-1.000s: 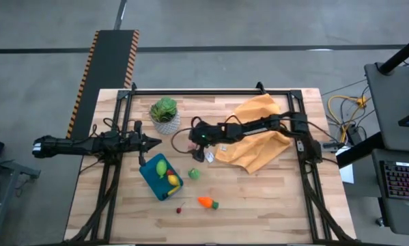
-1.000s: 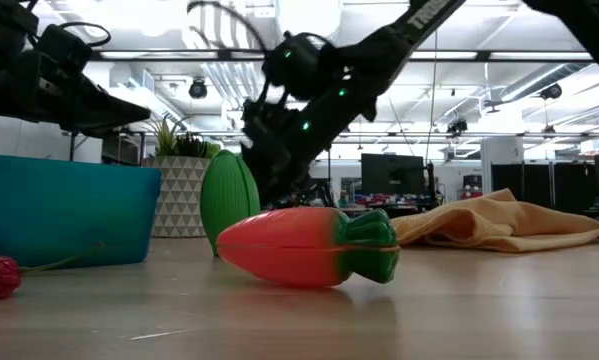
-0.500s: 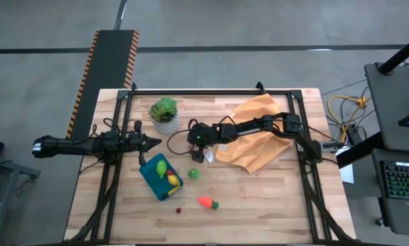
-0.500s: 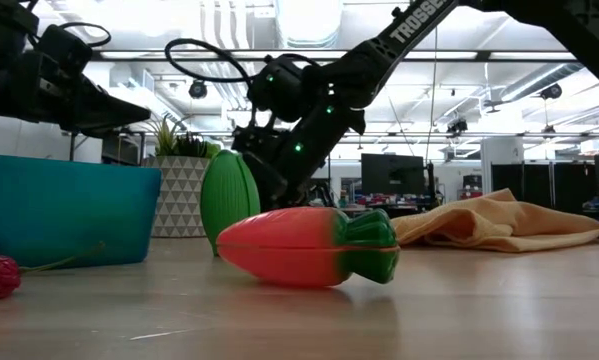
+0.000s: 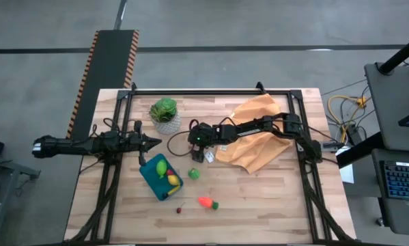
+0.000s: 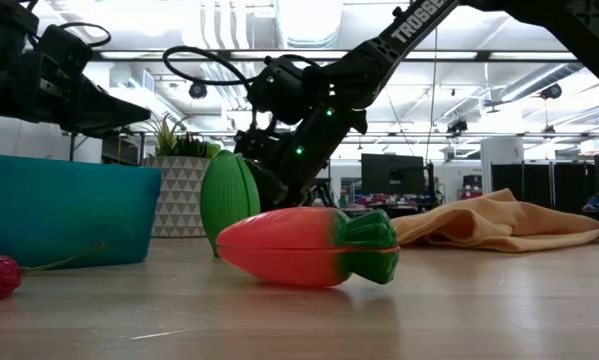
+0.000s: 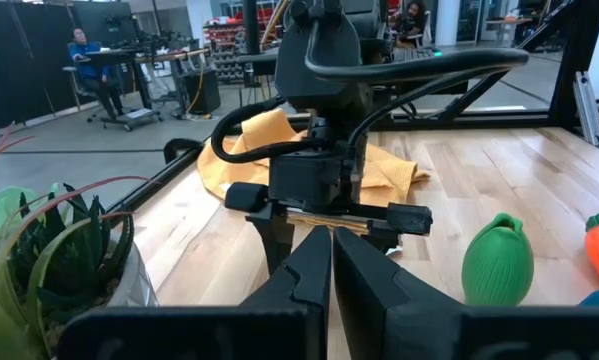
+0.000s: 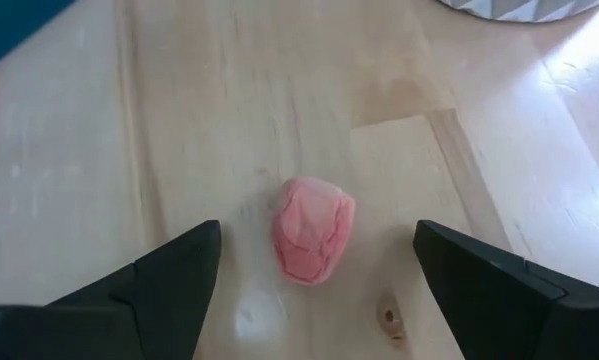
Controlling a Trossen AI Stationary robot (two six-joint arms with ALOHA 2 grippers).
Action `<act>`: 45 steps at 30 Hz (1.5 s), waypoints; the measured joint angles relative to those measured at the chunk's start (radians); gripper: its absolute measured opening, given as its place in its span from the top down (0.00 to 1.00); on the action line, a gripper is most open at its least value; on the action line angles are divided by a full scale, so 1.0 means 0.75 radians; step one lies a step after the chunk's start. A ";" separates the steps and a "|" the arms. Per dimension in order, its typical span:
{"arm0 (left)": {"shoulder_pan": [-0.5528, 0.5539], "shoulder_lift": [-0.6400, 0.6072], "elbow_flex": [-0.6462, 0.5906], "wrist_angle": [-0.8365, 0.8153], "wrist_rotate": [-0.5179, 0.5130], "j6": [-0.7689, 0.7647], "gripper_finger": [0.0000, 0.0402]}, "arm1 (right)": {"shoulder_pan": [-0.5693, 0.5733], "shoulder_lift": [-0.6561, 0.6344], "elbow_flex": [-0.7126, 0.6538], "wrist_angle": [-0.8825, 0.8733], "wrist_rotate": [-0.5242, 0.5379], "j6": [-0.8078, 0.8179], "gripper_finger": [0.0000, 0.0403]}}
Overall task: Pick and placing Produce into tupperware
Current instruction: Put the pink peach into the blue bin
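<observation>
I should place the small pink piece in the tupperware, so my right gripper should grab the piece by its rounded body point(image 8: 312, 230) next.
The teal tupperware point(image 5: 160, 179) sits on the table's left half with green, yellow and red produce in it. A green fruit point(image 5: 194, 173), an orange carrot point(image 5: 205, 202) and a small red cherry point(image 5: 179, 210) lie on the wood near it. A small pink piece point(image 8: 313, 232) lies on the table between the open fingers of my right gripper point(image 8: 317, 226), which points down over it point(image 5: 193, 140) without touching. My left gripper point(image 5: 155, 142) hovers shut over the table's left side, beyond the tupperware's far end.
A leafy plant in a white patterned pot point(image 5: 164, 115) stands just beyond both grippers. A large orange cloth point(image 5: 259, 134) lies under the right arm on the table's right half. A white tag point(image 5: 208, 156) lies by the cloth's edge. Bare wood shows along the near edge.
My right gripper has dropped toward the table and shifted slightly toward the table's left, tipping more steeply downward over the pink piece, then held still. Its arm has bent more at the elbow. The left arm and the produce have stayed put.
</observation>
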State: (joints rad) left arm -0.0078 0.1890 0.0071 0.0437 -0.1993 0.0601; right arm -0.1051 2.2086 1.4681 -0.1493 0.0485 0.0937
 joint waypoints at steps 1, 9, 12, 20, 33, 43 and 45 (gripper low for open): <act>0.000 0.001 0.001 0.000 0.000 0.000 1.00 | 0.000 0.000 0.000 0.001 0.002 0.000 0.19; 0.000 0.000 0.001 0.001 0.000 0.000 1.00 | -0.001 0.000 -0.001 0.003 0.011 0.040 0.30; 0.000 0.000 0.000 0.000 0.000 0.000 1.00 | -0.001 0.000 -0.001 0.002 0.012 0.040 0.39; 0.000 0.000 0.001 0.001 0.000 0.000 1.00 | -0.003 0.000 -0.001 -0.006 -0.028 0.040 0.62; 0.000 -0.001 0.000 0.000 0.000 0.000 1.00 | 0.005 -0.011 -0.001 -0.013 -0.078 0.010 0.91; 0.000 -0.001 0.000 0.001 0.000 0.000 1.00 | 0.043 -0.020 0.054 0.003 -0.080 0.013 0.91; 0.000 0.001 0.001 0.000 0.000 0.000 1.00 | 0.055 -0.028 0.071 0.002 -0.080 0.010 0.91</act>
State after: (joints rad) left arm -0.0078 0.1894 0.0074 0.0440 -0.1993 0.0601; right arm -0.0641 2.1872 1.5210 -0.1475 -0.0113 0.1009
